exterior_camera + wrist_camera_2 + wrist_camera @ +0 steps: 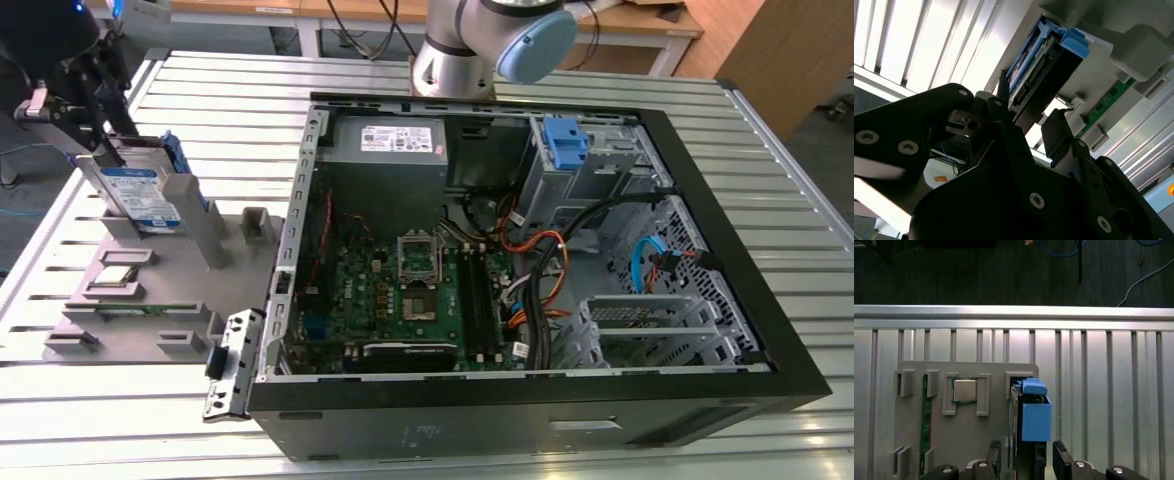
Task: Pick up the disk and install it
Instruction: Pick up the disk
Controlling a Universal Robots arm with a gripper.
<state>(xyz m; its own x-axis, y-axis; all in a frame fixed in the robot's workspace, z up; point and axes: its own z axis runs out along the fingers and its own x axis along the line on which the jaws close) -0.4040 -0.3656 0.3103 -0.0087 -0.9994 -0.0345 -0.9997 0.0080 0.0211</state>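
The disk's upper end (138, 156) stands free, while the sides of the grey slot hug the disk's lower end, so my gripper should next grab the disk by that upper end to pick it up.
The disk (140, 190), silver with a blue-and-white label and a blue bracket, stands on edge in a slot of the grey holder (147, 290) at the exterior view's left. My gripper (107, 150) hangs just over its upper end. In the first wrist view the disk (1033, 417) runs between my two black fingers (994, 452), and the gripper (1026, 456) straddles it with a thin gap on each side. The second wrist view has the disk (1036, 62) just beyond the gripper (1029, 117). The gripper is open, and the disk rests in its slot.
The holder also carries a processor chip (964, 390) and a green memory stick (925, 415). To the exterior view's right lies the open computer case (534, 400), with a blue bracket (567, 145) at its drive bay and a grey power supply (387, 140). The slatted table's edge (1014, 311) lies beyond the holder.
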